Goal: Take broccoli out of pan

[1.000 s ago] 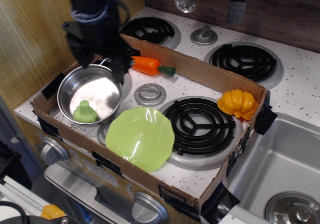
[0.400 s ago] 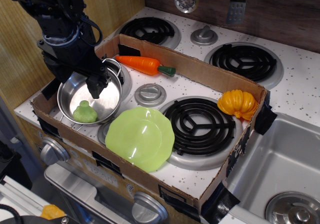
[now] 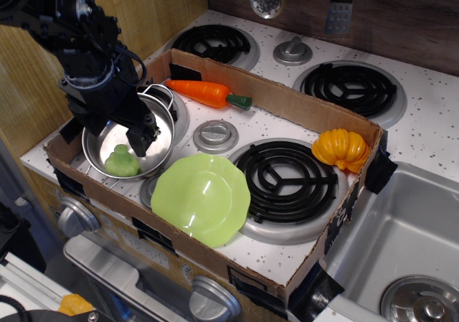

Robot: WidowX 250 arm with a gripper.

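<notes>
Next, my gripper grabs the pale-green broccoli by its stem [image 3: 120,150] and takes it out of the pan.
The pale-green broccoli [image 3: 122,162] stands stem-up inside the shiny steel pan [image 3: 164,123], near its front rim, at the left end of the cardboard box. My black gripper [image 3: 118,134] hangs over the pan just above and behind the broccoli. Its jaws are open, with the fingers not yet [image 3: 141,139] down on either side of the broccoli. It holds nothing. The arm hides the pan's back left part.
A lime-green plate [image 3: 201,199] lies right of the pan. An orange carrot [image 3: 208,92] lies behind the pan and a yellow-orange pumpkin [image 3: 342,148] at the right. The cardboard box wall [image 3: 287,101] rings the stove top. A sink [image 3: 401,229] is at the far right.
The gripper has moved left and down from above the pan's back rim into the pan, and now sits close over the broccoli. The broccoli and pan have not moved.
</notes>
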